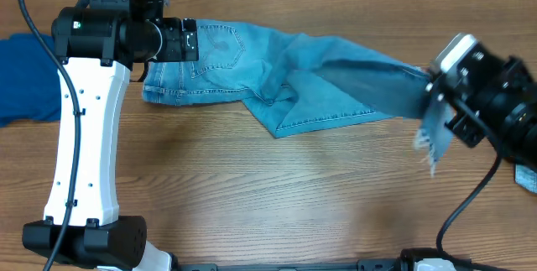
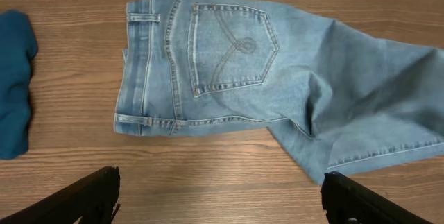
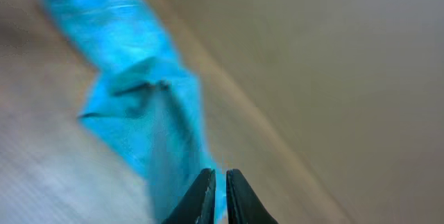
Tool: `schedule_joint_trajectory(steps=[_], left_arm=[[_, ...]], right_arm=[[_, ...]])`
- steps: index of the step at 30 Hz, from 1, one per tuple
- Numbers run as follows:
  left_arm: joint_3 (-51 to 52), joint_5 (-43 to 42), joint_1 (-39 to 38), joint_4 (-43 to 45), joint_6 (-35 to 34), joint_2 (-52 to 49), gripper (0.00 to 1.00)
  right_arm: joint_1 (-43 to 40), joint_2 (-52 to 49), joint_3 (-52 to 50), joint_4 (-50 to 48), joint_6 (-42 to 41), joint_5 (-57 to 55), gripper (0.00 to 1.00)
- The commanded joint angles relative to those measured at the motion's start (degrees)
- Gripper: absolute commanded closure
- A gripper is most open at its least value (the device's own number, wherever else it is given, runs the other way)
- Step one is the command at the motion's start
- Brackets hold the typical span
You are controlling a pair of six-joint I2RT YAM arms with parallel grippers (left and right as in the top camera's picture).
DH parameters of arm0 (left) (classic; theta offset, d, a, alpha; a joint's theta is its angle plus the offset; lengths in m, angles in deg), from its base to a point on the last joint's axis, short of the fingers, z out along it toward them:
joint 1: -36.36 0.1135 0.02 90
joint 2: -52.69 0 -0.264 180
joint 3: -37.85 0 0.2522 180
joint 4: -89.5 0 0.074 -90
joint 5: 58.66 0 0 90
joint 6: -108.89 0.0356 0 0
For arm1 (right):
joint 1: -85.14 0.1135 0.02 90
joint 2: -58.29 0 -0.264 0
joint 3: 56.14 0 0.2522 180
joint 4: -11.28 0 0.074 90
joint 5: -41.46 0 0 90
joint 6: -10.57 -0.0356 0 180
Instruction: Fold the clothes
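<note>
My left gripper should take hold of the jeans point(image 1: 277, 74) next by the edge of the waistband beside a belt loop, to pull them straight for folding.
Pale-blue denim jeans point(image 1: 277, 74) lie across the far side of the table, waistband to the left and back pocket point(image 2: 229, 47) facing up. One leg is lifted off the table toward the right, and its frayed hem point(image 1: 430, 137) hangs down. My right gripper point(image 1: 436, 95) is shut on that leg, with blue cloth point(image 3: 149, 123) pinched between the nearly closed jaws point(image 3: 220, 179). My left gripper point(image 2: 222, 196) stands wide open over bare wood just in front of the waistband point(image 2: 139, 71), holding nothing. In the overhead view the left gripper point(image 1: 189, 40) hovers at the waistband end.
A royal-blue garment point(image 1: 21, 78) lies bunched at the far left, and its edge point(image 2: 14, 85) shows in the left wrist view. The left arm's white link point(image 1: 84, 137) reaches up the left side from its base point(image 1: 84, 237). A black cable point(image 1: 470, 204) trails from the right arm.
</note>
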Motion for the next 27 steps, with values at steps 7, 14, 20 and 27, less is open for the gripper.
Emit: schedule_joint_trajectory(steps=[7, 14, 20, 27], left_arm=[[-0.6, 3.5, 0.4, 0.4, 0.4, 0.0, 0.00], [-0.6, -1.1, 6.7, 2.1, 0.1, -2.9, 0.00], [-0.6, -12.0, 14.5, 4.0, -0.1, -11.6, 0.00], [-0.6, -20.6, 20.0, 12.2, -2.0, -21.6, 0.00]], right_arm=[[-0.2, 0.0, 0.8, -4.9, -14.4, -15.2, 0.86], [-0.2, -2.8, 0.8, -5.5, -31.5, -12.7, 0.55], [-0.2, -7.9, 0.8, -3.8, -42.6, -7.6, 0.35], [-0.2, -14.1, 0.8, -0.2, -42.8, -4.2, 0.35]])
